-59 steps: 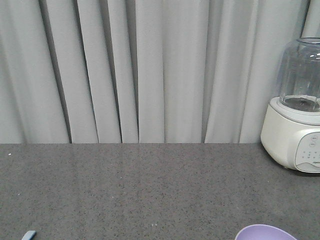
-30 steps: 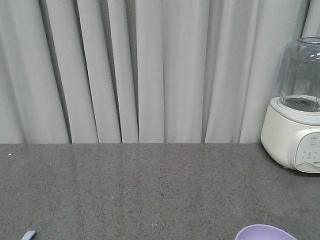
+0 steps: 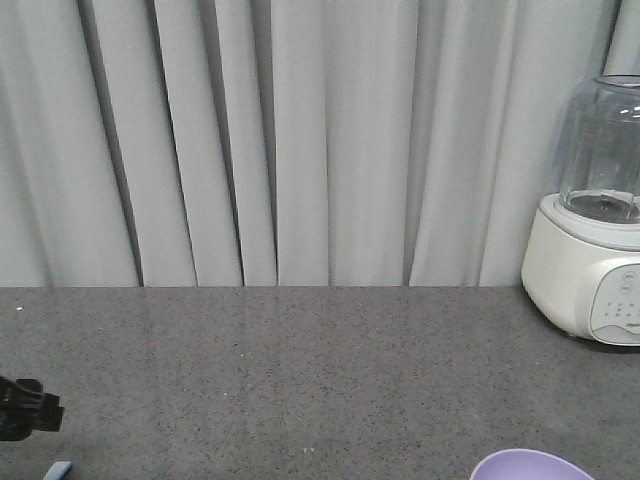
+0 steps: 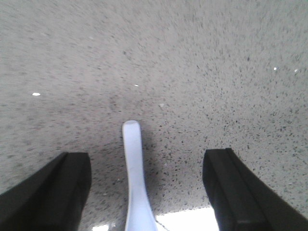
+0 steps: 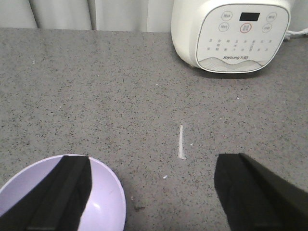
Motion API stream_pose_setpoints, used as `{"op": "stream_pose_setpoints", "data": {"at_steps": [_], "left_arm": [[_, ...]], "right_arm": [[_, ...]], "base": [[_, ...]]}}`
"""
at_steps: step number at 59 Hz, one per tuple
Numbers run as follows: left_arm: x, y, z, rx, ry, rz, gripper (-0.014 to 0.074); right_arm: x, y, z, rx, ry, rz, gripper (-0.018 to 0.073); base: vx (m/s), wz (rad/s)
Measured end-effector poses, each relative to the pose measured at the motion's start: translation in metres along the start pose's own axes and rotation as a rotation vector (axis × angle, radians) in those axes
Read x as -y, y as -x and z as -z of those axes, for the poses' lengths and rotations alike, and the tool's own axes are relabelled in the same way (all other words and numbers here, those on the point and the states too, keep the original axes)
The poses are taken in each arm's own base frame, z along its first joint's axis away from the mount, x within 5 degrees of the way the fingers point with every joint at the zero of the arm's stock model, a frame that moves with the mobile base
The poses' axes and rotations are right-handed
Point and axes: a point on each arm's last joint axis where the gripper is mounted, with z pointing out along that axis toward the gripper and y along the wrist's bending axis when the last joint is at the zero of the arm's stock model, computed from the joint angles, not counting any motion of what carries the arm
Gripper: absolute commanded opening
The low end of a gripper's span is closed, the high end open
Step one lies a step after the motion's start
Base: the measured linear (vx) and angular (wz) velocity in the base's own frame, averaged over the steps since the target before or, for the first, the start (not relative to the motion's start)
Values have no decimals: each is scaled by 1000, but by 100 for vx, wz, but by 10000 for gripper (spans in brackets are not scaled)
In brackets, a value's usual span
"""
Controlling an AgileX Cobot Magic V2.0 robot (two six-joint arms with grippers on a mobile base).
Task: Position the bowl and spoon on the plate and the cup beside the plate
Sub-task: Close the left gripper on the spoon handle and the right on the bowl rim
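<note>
The robot's right gripper will grab the lavender bowl by its rim point(image 5: 109, 172) next, to set the bowl on the plate.
In the left wrist view the pale spoon point(image 4: 134, 178) lies on the speckled grey counter, its handle pointing away from me. My left gripper point(image 4: 147, 192) is open and straddles it, both fingers clear of the handle. A black part of my left arm point(image 3: 25, 408) shows at the front view's left edge, just above the spoon's tip point(image 3: 58, 469). The lavender bowl point(image 5: 103, 202) sits on the counter at the lower left of the right wrist view. My right gripper point(image 5: 151, 192) is open, one finger over the bowl's rim, holding nothing. The plate and cup are out of view.
A white appliance with a clear jar point(image 3: 592, 225) stands at the counter's back right, and its control panel point(image 5: 240, 33) faces the right gripper. Grey curtains point(image 3: 300, 140) hang behind the counter. A short white mark point(image 5: 181, 142) lies on the counter.
A black part of my left arm has come into the front view at the left edge, above the spoon's tip. The bowl and spoon have not moved.
</note>
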Motion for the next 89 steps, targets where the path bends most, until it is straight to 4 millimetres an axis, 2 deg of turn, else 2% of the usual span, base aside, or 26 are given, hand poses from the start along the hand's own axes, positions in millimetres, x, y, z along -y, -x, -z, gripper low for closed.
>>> {"op": "stream_pose_setpoints", "data": {"at_steps": [8,14,21,34,45,54,62,75,89], "left_arm": [[5,-4,-38,-143,-3,-7,566],[1,-12,-56,-253,54,36,566],[-5,-16,-66,-307,116,54,566],[-7,-17,-81,-336,124,46,566],[-8,-19,-89,-357,122,40,535],[-6,-19,-94,-361,97,24,416],[-5,-18,-97,-354,79,7,245],[-5,-17,-98,-347,77,12,-8],[-5,-17,-97,-345,76,12,-7]], "right_arm": [[0,-3,0,-35,-2,-2,586],[0,-6,0,-71,-5,-3,586],[1,-10,1,-108,-8,-3,586],[0,-11,0,-135,-5,-12,586],[0,1,-15,-315,-8,-18,586],[-2,20,-42,-431,5,20,586],[-5,30,-63,-472,38,52,586],[-12,20,-95,-558,93,38,586],[-15,7,-122,-629,111,41,586]], "base": [[0,0],[0,0],[0,0],[0,0],[0,0],[0,0],[0,0],[0,0],[0,0]]}}
